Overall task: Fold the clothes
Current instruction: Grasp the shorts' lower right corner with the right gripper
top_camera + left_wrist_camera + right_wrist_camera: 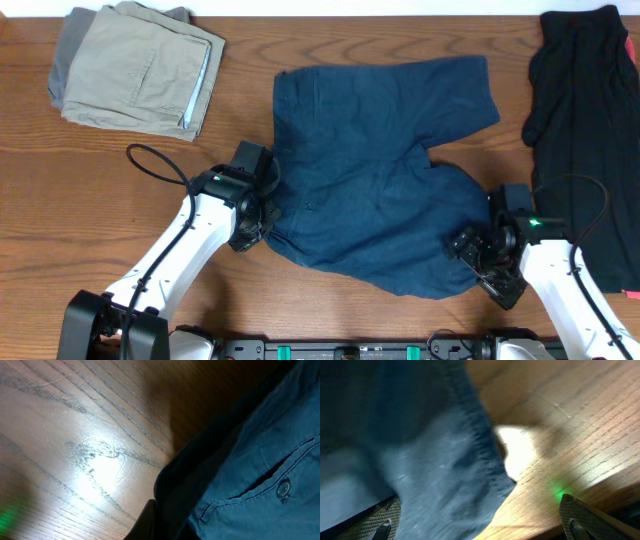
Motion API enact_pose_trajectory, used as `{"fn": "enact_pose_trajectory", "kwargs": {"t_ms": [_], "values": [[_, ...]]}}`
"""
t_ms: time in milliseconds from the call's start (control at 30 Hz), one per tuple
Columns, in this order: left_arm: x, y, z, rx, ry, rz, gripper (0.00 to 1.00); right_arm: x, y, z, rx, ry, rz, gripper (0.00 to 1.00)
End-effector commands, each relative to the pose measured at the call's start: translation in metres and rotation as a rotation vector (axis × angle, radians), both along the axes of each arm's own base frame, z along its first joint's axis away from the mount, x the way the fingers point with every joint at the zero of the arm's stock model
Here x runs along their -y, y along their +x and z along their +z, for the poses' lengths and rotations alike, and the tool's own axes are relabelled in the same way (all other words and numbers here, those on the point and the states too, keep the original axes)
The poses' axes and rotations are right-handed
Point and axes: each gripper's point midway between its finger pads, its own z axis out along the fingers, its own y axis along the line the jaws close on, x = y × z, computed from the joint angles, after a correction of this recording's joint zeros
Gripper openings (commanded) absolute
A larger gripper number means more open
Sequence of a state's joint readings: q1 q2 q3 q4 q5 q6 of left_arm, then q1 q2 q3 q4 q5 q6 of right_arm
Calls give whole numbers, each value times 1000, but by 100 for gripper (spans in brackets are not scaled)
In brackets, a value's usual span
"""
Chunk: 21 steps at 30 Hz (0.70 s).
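Observation:
My left gripper holds the shorts opposite the navy-blue shorts' near hem corner (468,280) (490,499), so my right gripper should grab that corner next. Then I will stretch the shorts straight to fold them.
The dark navy-blue shorts (370,170) lie spread flat in the middle of the table, legs toward the right. My left gripper (258,218) is at their left edge. In the left wrist view only one dark finger (147,522) shows, pressed against a folded edge of the shorts (250,460) by a buttoned pocket, so it looks shut on the fabric. My right gripper (478,262) is at the shorts' near right corner. Its fingers (480,525) are wide open, with the hem corner (445,475) lying between them.
Folded khaki shorts (150,70) lie on a grey garment (70,50) at the back left. A black garment (585,120) lies along the right edge. A black cable (160,165) loops by the left arm. The table's front edge is close behind both grippers.

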<state>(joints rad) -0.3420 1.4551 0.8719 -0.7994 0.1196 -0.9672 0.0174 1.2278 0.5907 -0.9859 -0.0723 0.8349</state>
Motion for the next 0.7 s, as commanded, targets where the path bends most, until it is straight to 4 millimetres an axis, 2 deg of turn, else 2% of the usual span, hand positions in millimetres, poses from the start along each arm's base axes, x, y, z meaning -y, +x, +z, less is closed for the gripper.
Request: {"fn": "enact_pose_trajectory", "kwargs": {"t_ms": [0, 267, 300, 433, 467, 500, 567, 667], "values": [[-4, 7, 5, 27, 21, -4, 6, 1, -5, -8, -27, -20, -31, 99], [-4, 7, 5, 27, 21, -4, 6, -9, -4, -22, -31, 41, -32, 99], [-4, 7, 5, 27, 21, -4, 6, -9, -4, -23, -33, 41, -32, 96], [-4, 7, 5, 27, 21, -6, 6, -9, -4, -28, -35, 41, -33, 72], [-4, 7, 5, 27, 21, -9, 6, -9, -4, -29, -34, 41, -33, 63], [-4, 7, 5, 28, 22, -14, 6, -9, -4, -30, -33, 41, -33, 47], [-4, 7, 5, 28, 23, -28, 6, -9, -4, -30, -33, 41, -37, 23], [-4, 6, 5, 29, 25, -54, 6, -9, -3, -30, -30, 40, -37, 1]]}}
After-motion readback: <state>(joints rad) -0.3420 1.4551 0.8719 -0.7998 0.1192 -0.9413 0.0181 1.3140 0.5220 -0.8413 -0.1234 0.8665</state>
